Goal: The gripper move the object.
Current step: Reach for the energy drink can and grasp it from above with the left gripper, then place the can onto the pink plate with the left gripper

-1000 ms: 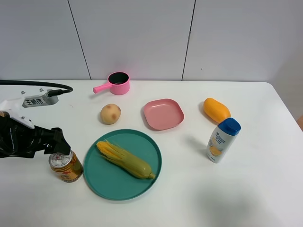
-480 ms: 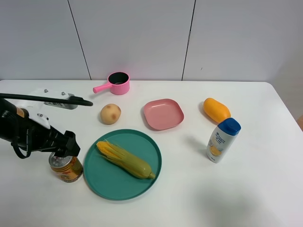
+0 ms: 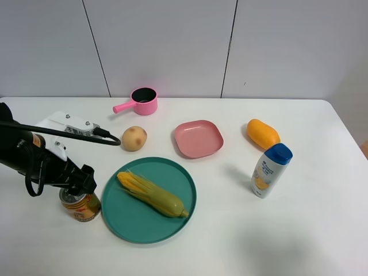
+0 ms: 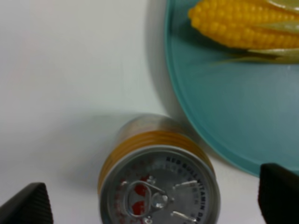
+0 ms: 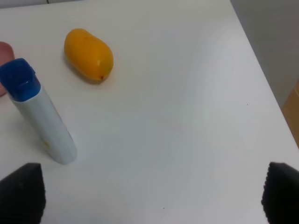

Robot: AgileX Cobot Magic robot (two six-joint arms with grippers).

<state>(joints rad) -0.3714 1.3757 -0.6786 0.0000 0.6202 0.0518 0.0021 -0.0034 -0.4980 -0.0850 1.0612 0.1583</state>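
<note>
The drink can is on the table. My left gripper should pick it up next by its ribbed upper side (image 4: 156, 139) below the lid (image 4: 160, 190) to move it onto the pink plate.
The drink can (image 3: 81, 207), with an orange-yellow label and silver pull-tab top, stands upright on the table just left of the teal plate. My left gripper (image 3: 77, 183), black-wrapped with a white labelled box (image 3: 64, 127) and a black cable, hangs right above it. In the left wrist view the can (image 4: 158, 184) sits between the two dark fingertips (image 4: 29, 204), which stand wide apart and do not touch it. The left gripper (image 4: 154, 198) is open. My right gripper (image 5: 152, 193) is open and empty over bare table; it does not show in the exterior view.
A teal plate (image 3: 123, 221) holding a corn cob (image 3: 152, 194) lies next to the can. A potato (image 3: 134, 138), a pink pot (image 3: 141, 102), a pink square dish (image 3: 199, 138), a mango (image 3: 263, 133) and a white blue-capped bottle (image 3: 270, 170) stand further right.
My left arm has swung round and moved right, with its white box now nearer the potato. The fingers have come over the can's top. The can has not moved.
</note>
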